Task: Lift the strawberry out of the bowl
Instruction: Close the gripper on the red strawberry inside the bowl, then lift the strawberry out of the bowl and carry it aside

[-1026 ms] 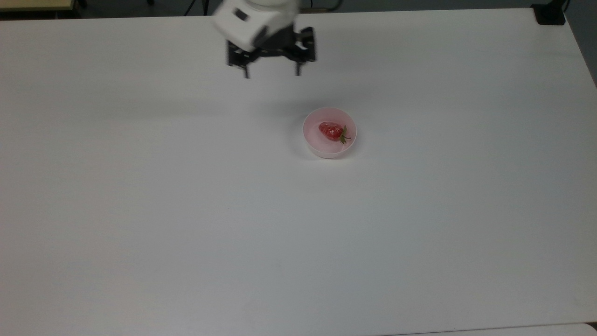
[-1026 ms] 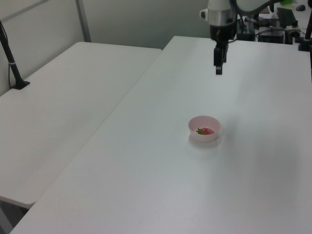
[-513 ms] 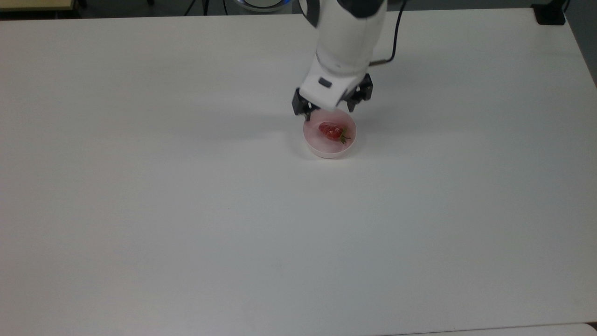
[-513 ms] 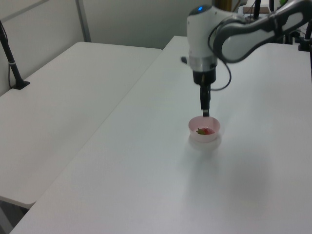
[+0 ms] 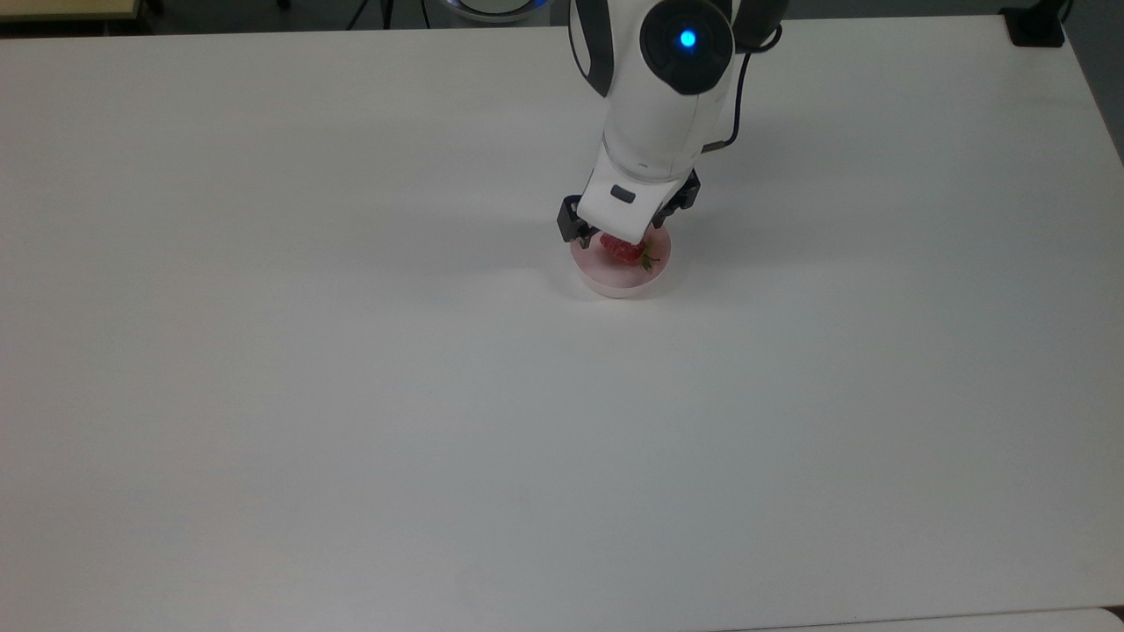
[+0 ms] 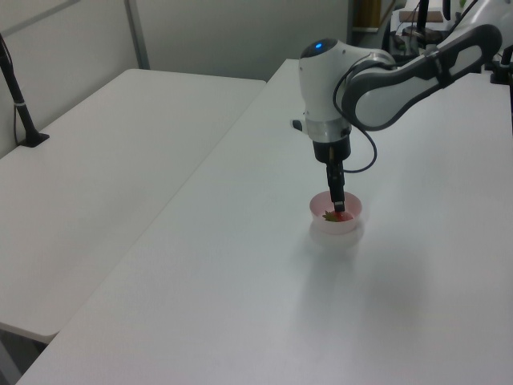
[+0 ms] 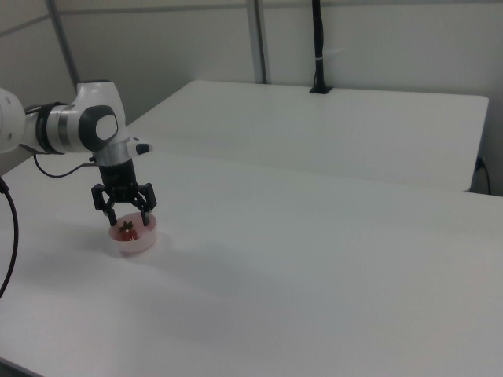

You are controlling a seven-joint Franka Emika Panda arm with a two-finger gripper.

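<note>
The strawberry needs to come out of the bowl (image 6: 337, 230), so my gripper should next grab it by its red body (image 6: 345, 216).
The pale pink bowl (image 5: 619, 279) stands on the white table (image 5: 351, 395), a little right of the middle in the top view. The red strawberry (image 5: 625, 252) lies inside it, green stem toward the top view's right. My gripper (image 5: 623, 233) is lowered over the bowl and partly hides the fruit. In the right view the gripper (image 7: 128, 218) stands open, one finger on each side of the strawberry (image 7: 127, 230), just above the rim of the bowl (image 7: 135, 242). In the left view the gripper (image 6: 338, 204) reaches down into the bowl (image 6: 337, 230).
A second white table (image 6: 104, 184) adjoins on the left view's left, with a black post (image 6: 18, 96) clamped at its edge. A black cable (image 5: 742, 88) trails from the arm. Equipment (image 6: 425, 16) stands beyond the table's far end.
The arm has swung from the table's far edge over to the bowl and come down, so the open fingers now straddle the strawberry. Bowl and strawberry have not moved.
</note>
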